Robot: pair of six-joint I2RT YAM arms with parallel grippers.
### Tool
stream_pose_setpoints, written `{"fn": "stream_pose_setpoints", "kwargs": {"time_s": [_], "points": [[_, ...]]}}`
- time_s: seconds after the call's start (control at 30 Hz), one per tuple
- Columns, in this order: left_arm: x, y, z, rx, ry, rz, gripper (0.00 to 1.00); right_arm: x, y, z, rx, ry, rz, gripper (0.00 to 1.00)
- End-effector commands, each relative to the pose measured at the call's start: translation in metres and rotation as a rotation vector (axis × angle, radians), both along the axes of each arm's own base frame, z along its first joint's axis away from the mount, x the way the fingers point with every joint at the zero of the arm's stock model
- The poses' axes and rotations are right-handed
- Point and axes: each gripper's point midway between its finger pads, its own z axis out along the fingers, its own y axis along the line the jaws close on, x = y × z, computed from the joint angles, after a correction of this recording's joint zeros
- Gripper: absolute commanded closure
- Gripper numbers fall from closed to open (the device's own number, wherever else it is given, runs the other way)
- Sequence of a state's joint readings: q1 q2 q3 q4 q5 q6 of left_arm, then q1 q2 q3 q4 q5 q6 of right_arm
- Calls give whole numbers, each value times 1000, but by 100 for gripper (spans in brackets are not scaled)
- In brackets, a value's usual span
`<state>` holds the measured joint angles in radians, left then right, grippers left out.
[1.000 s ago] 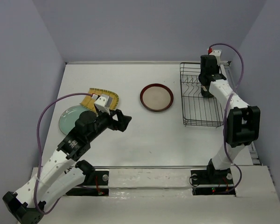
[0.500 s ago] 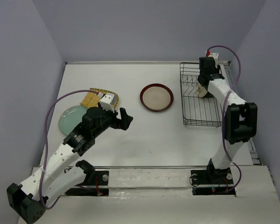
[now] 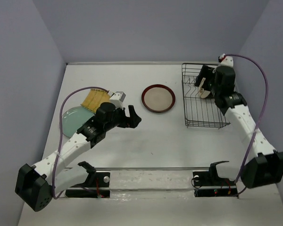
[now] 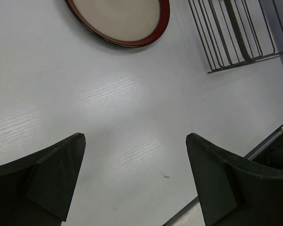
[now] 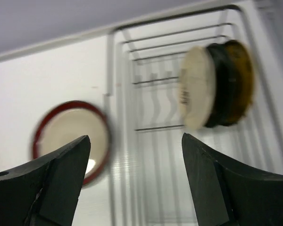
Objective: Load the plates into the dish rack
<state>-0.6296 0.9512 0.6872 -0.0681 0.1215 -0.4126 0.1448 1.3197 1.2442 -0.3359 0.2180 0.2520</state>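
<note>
The left gripper grabs the plate's rim facing away from the rack next, to leave the red-rimmed plate's rack-side rim free.
The black wire dish rack [image 3: 205,113] stands at the right. Three plates stand on edge at its far end: a cream one [image 5: 196,94], a small black one [image 5: 220,84] and a yellowish one [image 5: 240,77]. My right gripper [image 3: 202,78] hovers over the rack beside them, open and empty [image 5: 136,139]. A dark-red-rimmed beige plate [image 3: 158,98] lies flat in the table's middle. My left gripper [image 3: 136,117] is open and empty, just short of that plate [image 4: 118,19]. A pale green plate [image 3: 74,117] and a yellow ribbed plate [image 3: 93,99] lie at the left, partly under the left arm.
The near half of the rack [image 4: 236,33] holds only bare tines. Grey walls close in the table on three sides. A metal rail [image 3: 155,168] runs along the near edge by the arm bases.
My right gripper has opened and drawn back from the plates standing in the rack. My left arm has swung right, off the yellow plate and toward the red-rimmed plate, still open.
</note>
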Motion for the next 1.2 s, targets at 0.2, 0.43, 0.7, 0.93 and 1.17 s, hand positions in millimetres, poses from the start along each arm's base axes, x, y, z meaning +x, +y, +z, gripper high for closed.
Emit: {"fn": "stream_pose_setpoints", "kwargs": {"time_s": [0.2,0.43,0.7,0.93,1.17], "points": [[65,-40,-10,-200,62,170,5,-105,139,0,441,-170,539,16],[122,-47,-35,-139,58,316,8,-135,150,-22,474,-125,639,17],[184,-43,-76,-79,115,402,10,-152,153,-19,478,-148,697,17],[216,-50,-98,-30,144,388,16,-153,156,-25,469,-137,721,17],[230,-67,-121,-41,191,361,22,-155,161,-33,488,-122,749,18]]}}
